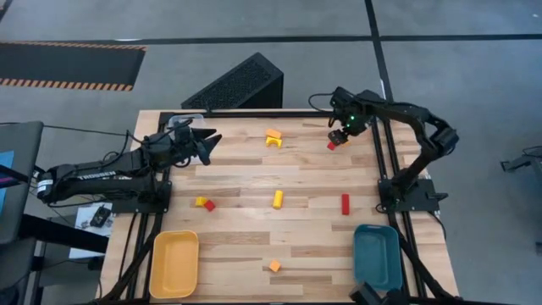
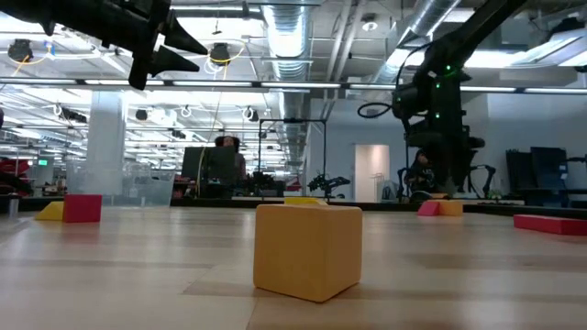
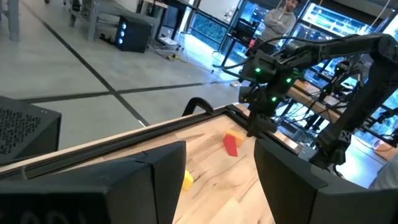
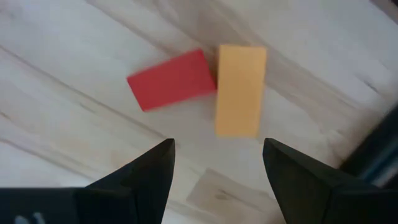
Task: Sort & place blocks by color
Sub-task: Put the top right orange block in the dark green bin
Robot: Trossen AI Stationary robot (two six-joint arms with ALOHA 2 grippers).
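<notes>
The right gripper isn't ready to close yet: empty table shows between its fingers and the orange bar's near end (image 4: pixel 237 124) in the right wrist view. It needs to lower about 4 cm and move about 2 cm toward that end first, then close on the bar.
My right gripper (image 4: pixel 217 155) is open and hovers above a red block (image 4: pixel 169 79) and an orange bar (image 4: pixel 240 89), which lie flat and side by side near the table's far right corner. In the high view it (image 1: pixel 340 135) covers the orange bar, with the red block (image 1: pixel 331 146) just beside it. My left gripper (image 1: pixel 205 146) is open, raised over the far left of the table, and touches nothing. Other blocks lie flat: a yellow arch with an orange block behind it, a yellow and red pair (image 1: pixel 204 202), a yellow bar (image 1: pixel 277 199), a red bar (image 1: pixel 345 203) and an orange cube (image 1: pixel 274 266).
A yellow tray (image 1: pixel 174 263) sits at the near left corner and a teal tray (image 1: pixel 376 256) at the near right corner. A dark slotted box (image 1: pixel 237 85) stands beyond the far edge. A person (image 3: pixel 280 18) stands in the room beyond the table.
</notes>
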